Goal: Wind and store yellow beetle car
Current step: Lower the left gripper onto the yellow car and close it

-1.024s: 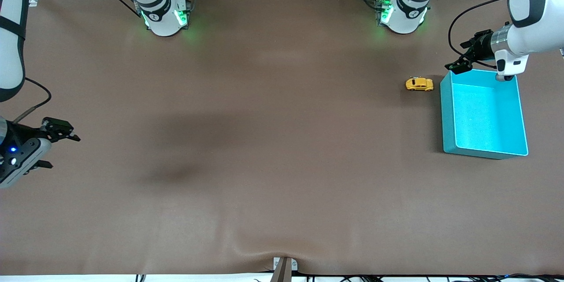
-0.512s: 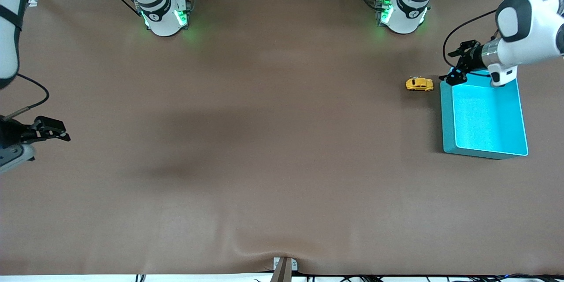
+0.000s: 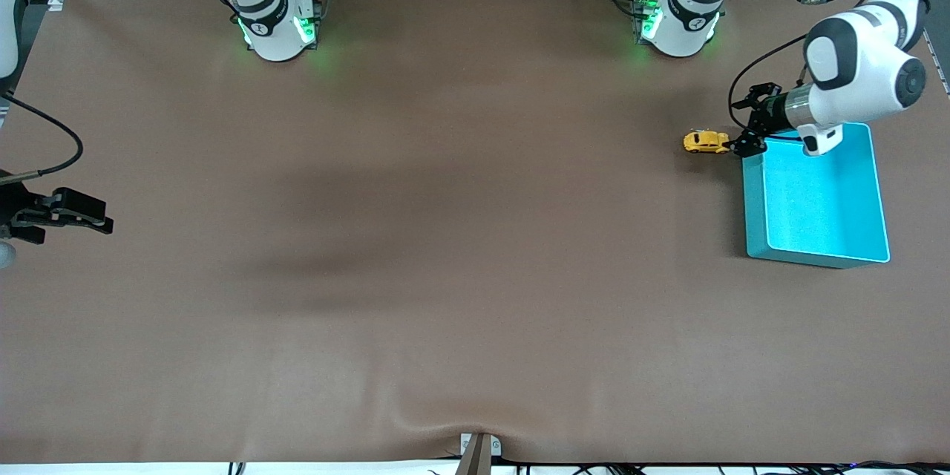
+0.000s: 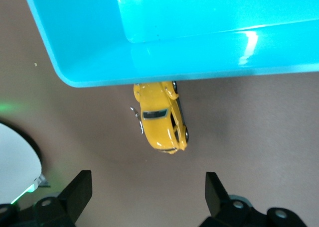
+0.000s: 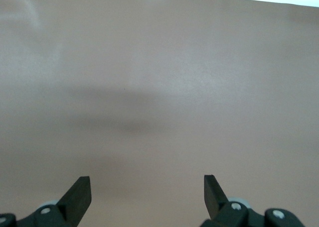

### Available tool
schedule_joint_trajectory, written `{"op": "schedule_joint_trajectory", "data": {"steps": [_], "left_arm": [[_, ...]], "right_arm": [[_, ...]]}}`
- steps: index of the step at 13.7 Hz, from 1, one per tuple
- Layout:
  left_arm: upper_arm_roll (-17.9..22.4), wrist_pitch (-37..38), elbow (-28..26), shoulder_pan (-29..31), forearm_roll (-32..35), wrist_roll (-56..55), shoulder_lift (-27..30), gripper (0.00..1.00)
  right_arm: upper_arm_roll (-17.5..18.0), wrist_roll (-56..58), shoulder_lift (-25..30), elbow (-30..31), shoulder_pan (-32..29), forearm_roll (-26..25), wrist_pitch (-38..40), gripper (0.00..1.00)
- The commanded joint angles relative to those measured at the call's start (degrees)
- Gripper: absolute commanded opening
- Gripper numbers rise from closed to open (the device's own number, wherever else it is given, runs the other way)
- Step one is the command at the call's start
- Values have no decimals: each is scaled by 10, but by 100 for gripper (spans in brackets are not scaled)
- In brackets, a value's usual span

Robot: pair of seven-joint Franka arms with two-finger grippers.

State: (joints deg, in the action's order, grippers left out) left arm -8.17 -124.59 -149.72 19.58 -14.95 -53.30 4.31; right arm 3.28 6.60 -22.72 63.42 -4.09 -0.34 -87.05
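Observation:
The yellow beetle car should go into the turquoise bin. My left gripper should next grab it by the sides of its cabin.
The yellow beetle car stands on its wheels on the brown table, close beside the turquoise bin at the left arm's end. The left wrist view shows the yellow beetle car just outside the turquoise bin's corner wall. My left gripper hangs open by the bin's corner next to the car, with nothing between its fingers; the yellow car lies below its open tips, with the bin wall just beyond. My right gripper waits open and holds nothing at the right arm's end of the table; under the right gripper lies only bare table.
The bin holds nothing. Both arm bases stand along the table's edge farthest from the front camera. A small bracket sticks up at the edge nearest the camera. The brown mat spreads wide between the arms.
My left gripper has moved from over the bin's corner toward the car. My right gripper has drawn back toward the table's edge at its own end. The car has not moved.

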Motion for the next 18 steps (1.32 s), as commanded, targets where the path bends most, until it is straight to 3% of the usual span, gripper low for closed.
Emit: {"op": "schedule_joint_trajectory", "data": {"steps": [1, 8, 14, 15, 16, 17, 18], "left_arm": [[-7, -56, -41, 1, -13, -8, 11, 100], [-50, -225, -74, 1, -13, -11, -78, 100], [-60, -272, -76, 2, -13, -13, -109, 100], [-60, -275, -76, 1, -14, -15, -112, 96], [-60, -276, -76, 1, -14, -18, -112, 51], [-61, -276, -76, 1, -14, -28, -112, 23], [-62, -276, -74, 1, -14, -38, -110, 5]], "right_arm": [[-1, -81, 6, 1, 9, -5, 0, 100], [-1, -96, 2, 2, 7, 28, -7, 100], [-2, -92, 1, 5, -5, 34, -10, 100], [-2, -88, 1, 5, -8, 35, -10, 100], [-2, -87, 1, 5, -12, 36, -10, 100], [-2, -86, 1, 5, -13, 36, -10, 100], [-2, -86, 1, 5, -13, 36, -10, 100]]}}
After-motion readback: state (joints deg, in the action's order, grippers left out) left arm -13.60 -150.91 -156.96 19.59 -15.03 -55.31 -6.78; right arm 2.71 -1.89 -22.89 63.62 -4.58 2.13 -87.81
